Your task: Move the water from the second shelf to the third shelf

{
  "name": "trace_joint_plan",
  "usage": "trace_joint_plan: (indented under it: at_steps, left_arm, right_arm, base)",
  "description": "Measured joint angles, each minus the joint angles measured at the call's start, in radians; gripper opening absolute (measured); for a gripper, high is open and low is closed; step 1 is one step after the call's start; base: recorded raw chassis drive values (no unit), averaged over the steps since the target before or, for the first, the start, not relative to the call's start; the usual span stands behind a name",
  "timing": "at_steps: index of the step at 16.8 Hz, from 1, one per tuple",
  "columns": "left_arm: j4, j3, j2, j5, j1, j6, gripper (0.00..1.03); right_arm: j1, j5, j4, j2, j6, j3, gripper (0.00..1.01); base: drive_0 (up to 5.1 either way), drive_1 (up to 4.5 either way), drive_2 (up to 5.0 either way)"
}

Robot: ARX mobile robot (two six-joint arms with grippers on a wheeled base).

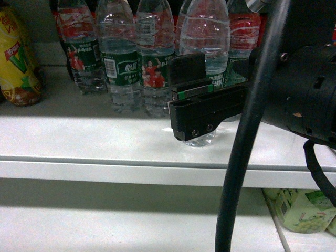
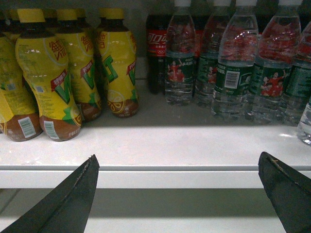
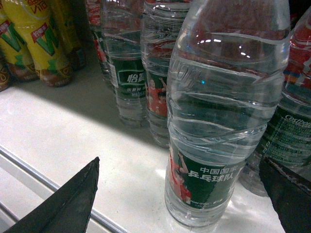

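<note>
The robot's right gripper will next grab the front water bottle by its green label, to move the water to the third shelf.
The water is a clear ribbed bottle with a green label, standing upright near the front of a white shelf. In the right wrist view my right gripper is open around it, one finger on each side with a gap to both. The head view shows the same bottle between the black fingers of the right gripper. More water bottles stand in a row behind it. My left gripper is open and empty in front of the shelf edge, and does not show in the head view.
Yellow tea bottles crowd the shelf's left side, and a dark cola bottle stands behind the water row. A lower white shelf holds pale green bottles at right. A thick black cable crosses the head view.
</note>
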Motion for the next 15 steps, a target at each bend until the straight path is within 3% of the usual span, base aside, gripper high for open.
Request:
trace_joint_plan:
  at_steps: [5,7,15]
  left_arm:
    - [0.0,0.0,0.0,0.0,0.0,0.0,0.98]
    - [0.0,0.0,0.0,0.0,0.0,0.0,0.98]
    - [0.0,0.0,0.0,0.0,0.0,0.0,0.98]
  right_arm:
    - [-0.013,0.011,-0.042,0.085,0.002,0.081,0.98]
    - [-0.019,0.026,-0.066,0.12,0.018,0.121,0.98]
    - [-0.021,0.131,-0.13,0.204,0.067,0.231,0.98]
  base:
    - [0.0,0.0,0.0]
    - [0.0,0.0,0.0]
    - [0.0,0.0,0.0]
